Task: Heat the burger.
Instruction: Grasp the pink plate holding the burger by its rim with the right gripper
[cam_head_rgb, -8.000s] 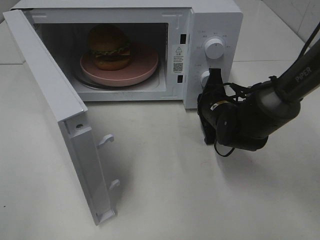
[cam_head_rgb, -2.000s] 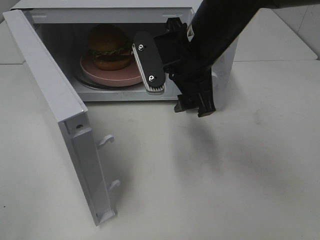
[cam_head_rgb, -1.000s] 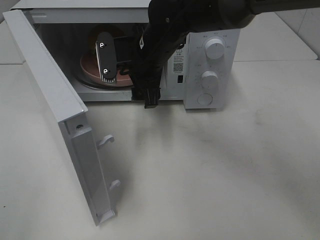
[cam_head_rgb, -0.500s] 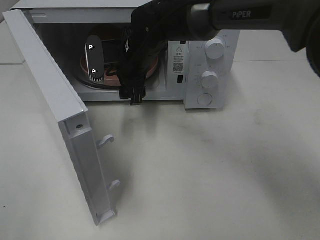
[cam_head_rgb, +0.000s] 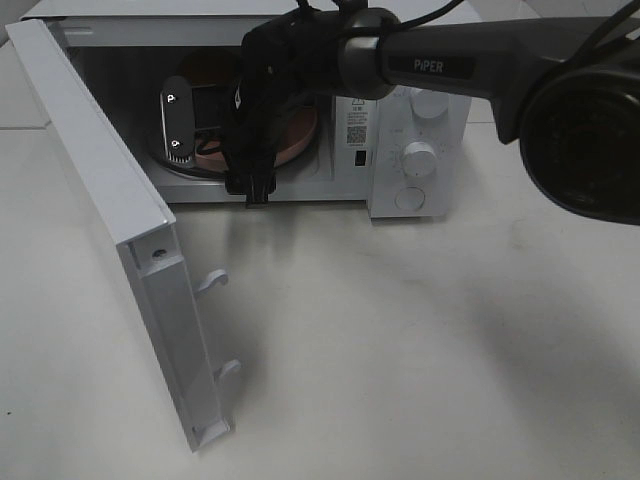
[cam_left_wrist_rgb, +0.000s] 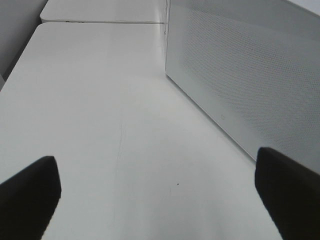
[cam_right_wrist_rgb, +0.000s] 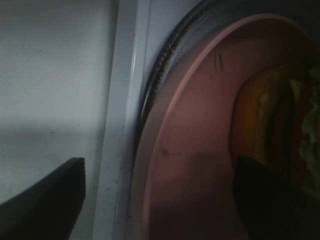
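The burger (cam_right_wrist_rgb: 267, 125) is in the microwave. My right gripper should next grab the pink plate by its rim (cam_right_wrist_rgb: 155, 135) to get it out.
The burger (cam_right_wrist_rgb: 267, 125) lies on a pink plate (cam_right_wrist_rgb: 195, 150) inside the open microwave (cam_head_rgb: 395, 195). The right wrist view shows its brown bun and green lettuce close up. In the exterior high view my right arm covers most of the burger (cam_head_rgb: 208, 68); only a dark bit of bun shows. My right gripper (cam_head_rgb: 215, 172) is open at the oven's mouth, over the plate's front rim, with nothing between its fingers (cam_right_wrist_rgb: 45, 197). My left gripper (cam_left_wrist_rgb: 157, 200) is open over bare table, beside the outer face of the microwave door (cam_left_wrist_rgb: 240, 75).
The microwave door (cam_head_rgb: 100, 200) swings out wide to the front left, its latch hooks pointing into the table's middle. Two knobs (cam_head_rgb: 418, 158) and a button sit on the panel at the right. The black right arm spans the oven's upper front.
My right gripper has slid left across the oven opening and closer to the plate and burger, staying open. The door and plate have not moved.
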